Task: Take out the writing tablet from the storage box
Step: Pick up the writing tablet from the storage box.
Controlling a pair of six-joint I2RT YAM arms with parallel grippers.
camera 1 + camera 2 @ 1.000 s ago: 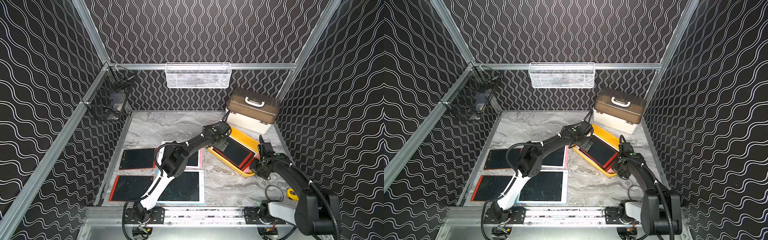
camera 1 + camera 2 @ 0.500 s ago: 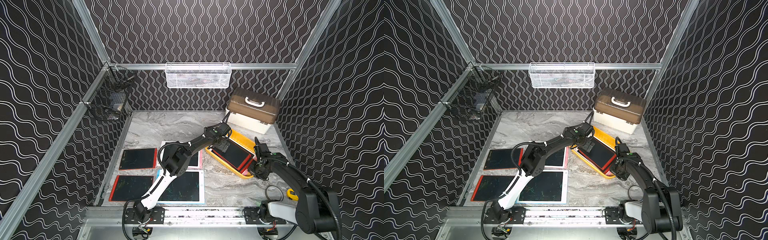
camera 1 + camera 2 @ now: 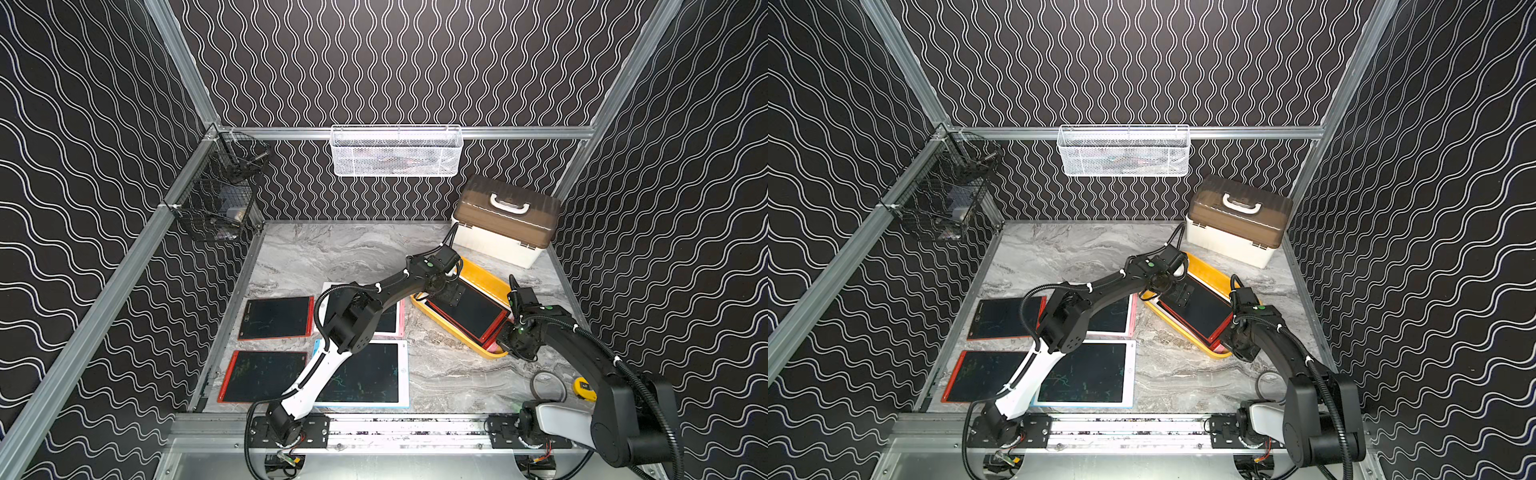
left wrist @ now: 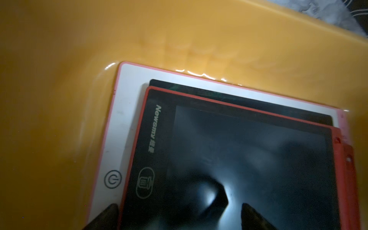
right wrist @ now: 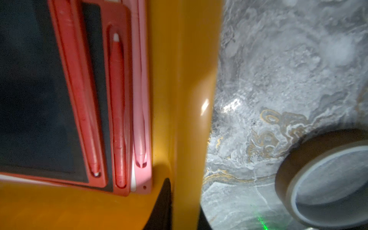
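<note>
Next, my left gripper grabs the red-framed tablet (image 3: 478,318) by its edge opposite its pen and takes it out, leaving the tablet's pen side for my right gripper.
The storage box (image 3: 485,275) is a shallow yellow tub on the right of the table, below the cream case. A stack of tablets lies in it. On top is the red-framed writing tablet (image 3: 478,318) with a dark screen (image 4: 249,149), over a white, pink-edged one (image 4: 127,111). My left gripper (image 4: 179,217) hangs open just above that tablet. One fingertip (image 4: 107,215) is outside its red edge and the other is over the screen. My right gripper (image 5: 184,211) is shut on the box's rim (image 5: 185,79) at its near right corner (image 3: 505,350).
A cream case with a brown lid (image 3: 505,220) stands right behind the box. Several tablets (image 3: 274,318) lie on the table's left half, under my left arm. A tape roll (image 5: 326,185) and a yellow tape measure (image 3: 584,386) lie near my right arm. A white mesh basket (image 3: 395,149) and a black wire basket (image 3: 220,195) hang on the walls.
My right gripper has shifted a little along the box's near right corner and keeps its hold on the rim. The left gripper has edged slightly further over the top tablet, still open.
</note>
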